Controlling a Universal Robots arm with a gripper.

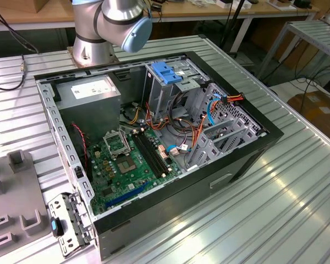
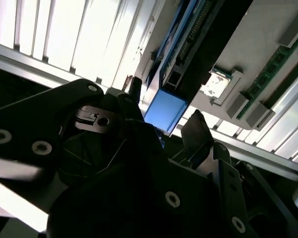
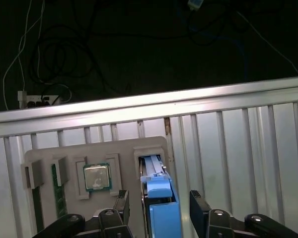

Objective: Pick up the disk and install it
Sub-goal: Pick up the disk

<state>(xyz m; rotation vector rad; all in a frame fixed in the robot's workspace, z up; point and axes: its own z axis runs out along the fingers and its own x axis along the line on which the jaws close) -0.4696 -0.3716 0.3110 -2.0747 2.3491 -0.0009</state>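
Observation:
My gripper is to pick up the disk next by its bright blue carrier end (image 3: 164, 210), because the grey tray's slot (image 3: 150, 150) encloses the disk's far end. Then it should install the disk.
The disk (image 3: 160, 198) stands on edge in a slot of a grey holder tray (image 3: 89, 153), its bright blue carrier end facing the camera in both wrist views. My gripper (image 3: 159, 204) is open, with one dark finger on each side of that blue end (image 2: 165, 110) and a small gap on both sides. The fingertips (image 2: 196, 130) are level with the carrier tab and do not touch it. In the exterior view the open computer case (image 1: 253, 159) lies on the table, and the arm's base (image 1: 113, 25) stands behind it.
The holder tray also carries a processor chip (image 3: 97, 177) and two memory sticks (image 3: 56, 186). Inside the case are a drive cage with a blue handle (image 1: 168, 74), a grey power supply (image 1: 91, 93), the motherboard (image 1: 129, 159) and loose cables. Past the slatted table's edge (image 3: 149, 106) lies dark floor with cables.

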